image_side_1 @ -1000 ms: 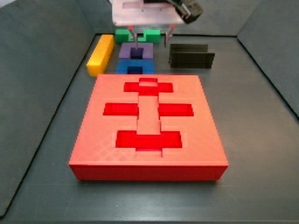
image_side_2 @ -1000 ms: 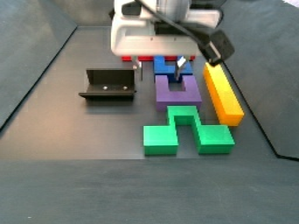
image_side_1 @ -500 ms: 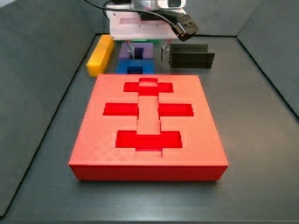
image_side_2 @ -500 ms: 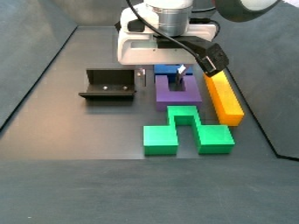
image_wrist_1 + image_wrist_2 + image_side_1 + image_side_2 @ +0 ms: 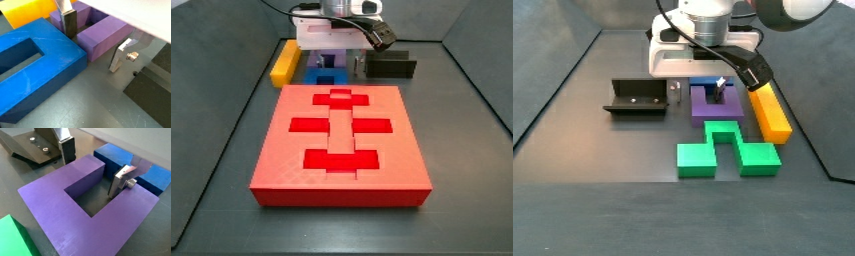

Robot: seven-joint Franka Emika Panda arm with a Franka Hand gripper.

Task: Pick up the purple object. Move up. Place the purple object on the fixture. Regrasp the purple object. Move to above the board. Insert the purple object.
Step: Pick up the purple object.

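I should next grab one of the purple object's prongs with my gripper to lift the purple object onto the fixture [image 5: 390, 64].
The purple object [image 5: 87, 213] is a U-shaped block lying flat on the floor, seen in both wrist views and in a side view [image 5: 716, 108]. My gripper [image 5: 93, 173] is down at its level and open. The fingers straddle one prong [image 5: 100, 37]: the dark-padded one [image 5: 67, 150] stands outside it and the silver one [image 5: 122, 180] stands in the slot. A small gap shows beside the silver finger [image 5: 119, 56]. The black fixture [image 5: 636, 97] stands beside the purple object. The red board [image 5: 341, 140] lies nearer the camera in a side view, away from the gripper [image 5: 334, 50].
A blue block [image 5: 37, 60] lies against the purple object's prong ends. A yellow bar [image 5: 767, 110] runs along its far side, and a green notched block [image 5: 724, 150] lies just past its bridge. Dark walls enclose the floor.
The gripper has come down from above the blocks until its fingers reach the purple object's level. The blocks have not moved.
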